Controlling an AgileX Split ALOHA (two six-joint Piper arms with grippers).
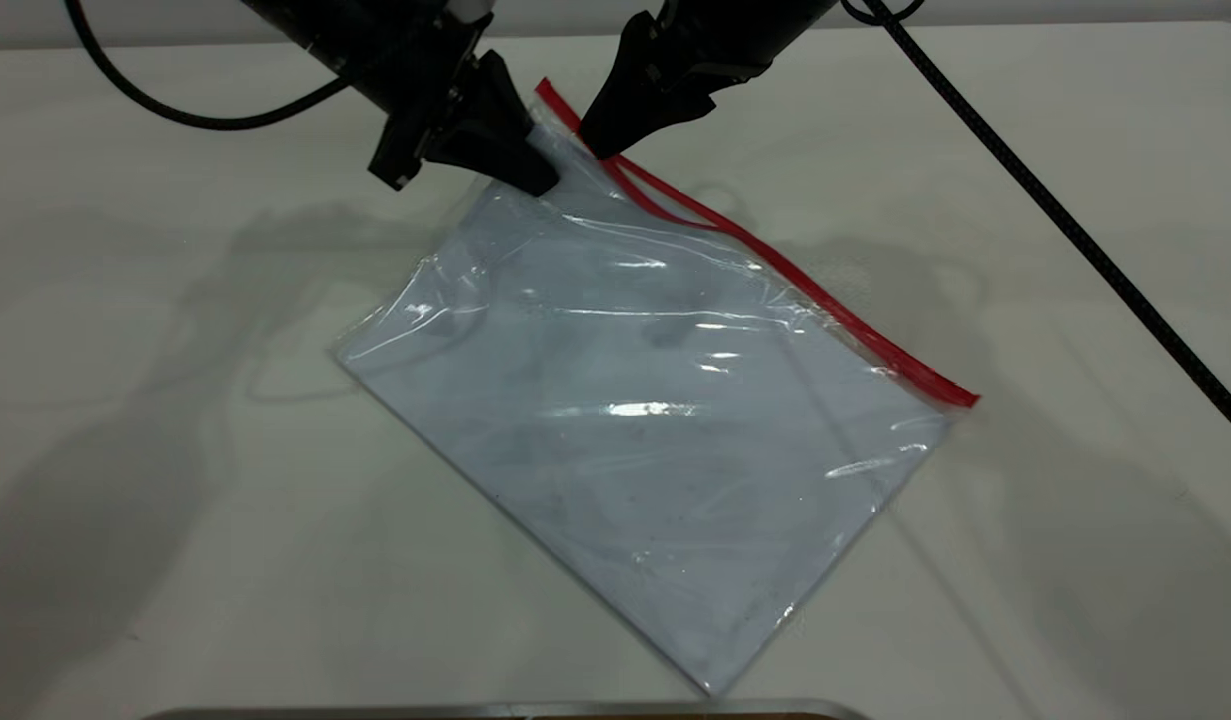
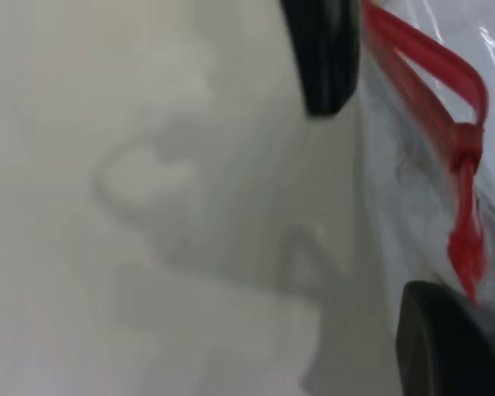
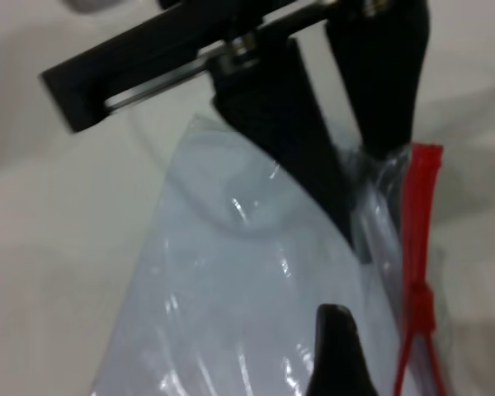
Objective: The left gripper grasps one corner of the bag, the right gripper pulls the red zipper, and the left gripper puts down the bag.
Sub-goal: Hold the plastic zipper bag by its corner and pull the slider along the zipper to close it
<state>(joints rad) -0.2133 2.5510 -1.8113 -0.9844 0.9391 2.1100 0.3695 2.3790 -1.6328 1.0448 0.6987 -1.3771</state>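
Note:
The split red strip (image 1: 660, 211) along the bag needs to be closed, so my right gripper should next grab the zipper by its small slider (image 1: 611, 163).
The clear bag (image 1: 635, 400) with a pale sheet inside lies slantwise on the white table, its far corner raised. My left gripper (image 1: 540, 180) is shut on that corner, and its fingers (image 3: 313, 165) also show in the right wrist view. The red zipper (image 1: 825, 300) runs along the bag's right long edge. Its small slider (image 3: 418, 301) sits near the held corner, and the strip splits in two past it (image 1: 675, 205). My right gripper (image 1: 600, 145) hovers at the strip beside the left gripper, open. One finger (image 3: 334, 346) is over the plastic next to the slider, not touching it.
A thick braided cable (image 1: 1075, 230) crosses the table's right side. A thin black cable (image 1: 175, 112) loops at the far left. A metal edge (image 1: 505, 710) runs along the table's near side, close to the bag's near corner (image 1: 710, 690).

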